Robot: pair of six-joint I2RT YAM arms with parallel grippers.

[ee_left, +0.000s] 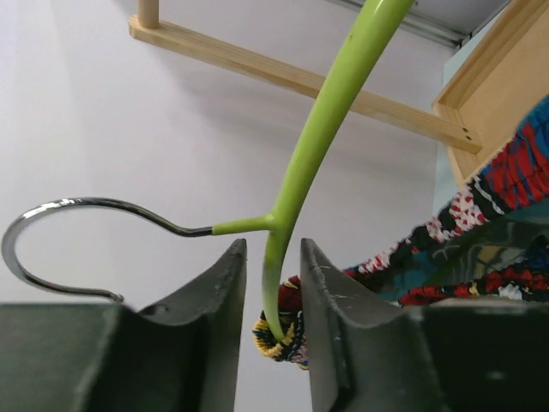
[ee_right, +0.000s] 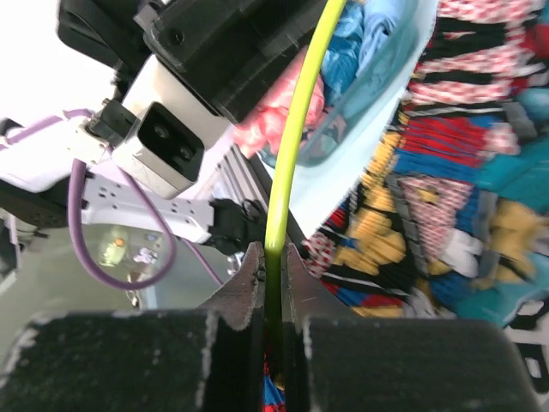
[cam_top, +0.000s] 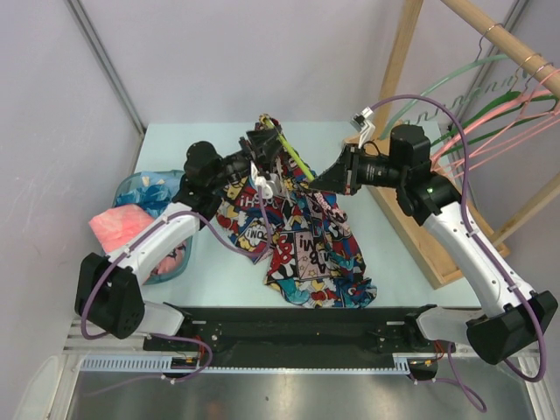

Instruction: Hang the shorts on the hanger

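My right gripper would lift the hanger and shorts (cam_top: 306,249) if raised now, since its fingers pinch the lime bar while my left gripper's fingers are open around it.
The lime hanger (ee_left: 322,129) stands upright between my left gripper's (ee_left: 273,249) jaws, which sit slightly open with a thin gap on each side of its bar. Its silver hook (ee_left: 51,215) curls to the left. A bunched edge of the comic-print shorts (ee_left: 287,339) hangs on the bar low between those fingers. My right gripper (ee_right: 274,253) is shut on the hanger (ee_right: 296,129) further along the bar. From above, the shorts (cam_top: 306,249) drape from the hanger (cam_top: 293,157) down onto the table, between the left gripper (cam_top: 269,140) and the right gripper (cam_top: 313,182).
A clear blue basket (cam_top: 144,188) of clothes sits at the left with a pink cloth (cam_top: 118,227) on its rim. A wooden rack (cam_top: 411,219) stands at the right, its rod holding green and pink hangers (cam_top: 499,105). A black rail (cam_top: 289,324) runs along the near edge.
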